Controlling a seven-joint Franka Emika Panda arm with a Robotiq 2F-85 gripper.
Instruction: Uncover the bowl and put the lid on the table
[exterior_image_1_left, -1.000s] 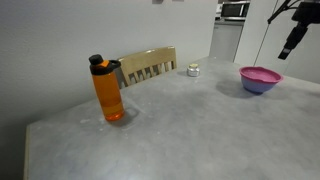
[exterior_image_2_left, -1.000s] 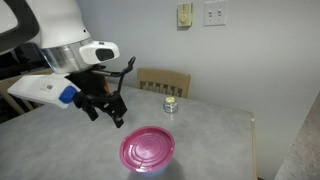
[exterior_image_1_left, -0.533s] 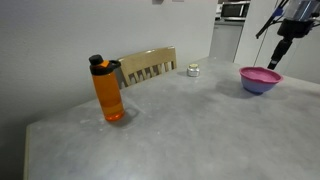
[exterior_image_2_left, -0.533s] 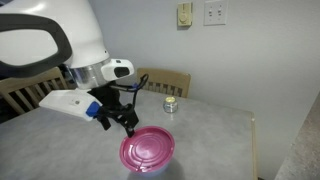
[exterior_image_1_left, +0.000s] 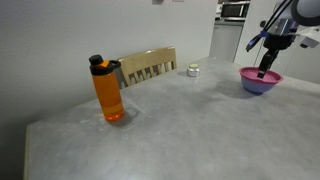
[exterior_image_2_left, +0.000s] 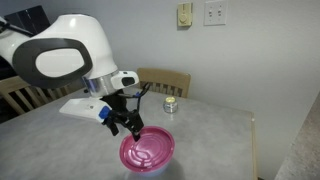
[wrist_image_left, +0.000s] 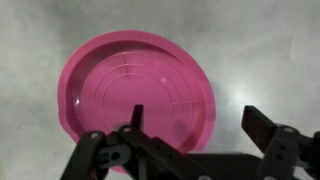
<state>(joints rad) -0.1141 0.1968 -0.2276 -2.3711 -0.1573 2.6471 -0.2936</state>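
Observation:
The lid's edge is below my gripper's fingers, so they would miss it if they closed now. My gripper needs to go lower first, then close on the lid's edge (exterior_image_1_left: 257, 76) (wrist_image_left: 211, 117).
The magenta-pink lid (wrist_image_left: 135, 90) lies flat on top of the periwinkle-blue bowl (exterior_image_1_left: 259, 85), covering it; it shows in both exterior views (exterior_image_1_left: 260, 73) (exterior_image_2_left: 147, 150). My gripper (wrist_image_left: 198, 120) is open and empty, hanging just above the lid's edge, with one finger over the lid and the other over the bare grey table (wrist_image_left: 260, 50). In an exterior view the gripper (exterior_image_2_left: 133, 128) is at the lid's rim, and in another it reaches down onto the bowl (exterior_image_1_left: 263, 70). The bowl's body is hidden in the wrist view.
An orange bottle with a black cap (exterior_image_1_left: 108, 90) stands on the table (exterior_image_1_left: 180, 130). A small white-and-metal jar (exterior_image_1_left: 192, 70) (exterior_image_2_left: 169, 104) sits near a wooden chair back (exterior_image_1_left: 147, 66) (exterior_image_2_left: 163, 82) at the table's far edge.
My gripper has come down and moved over to the lid, from well beside and above the bowl to just over its rim. The lid and bowl have not moved.

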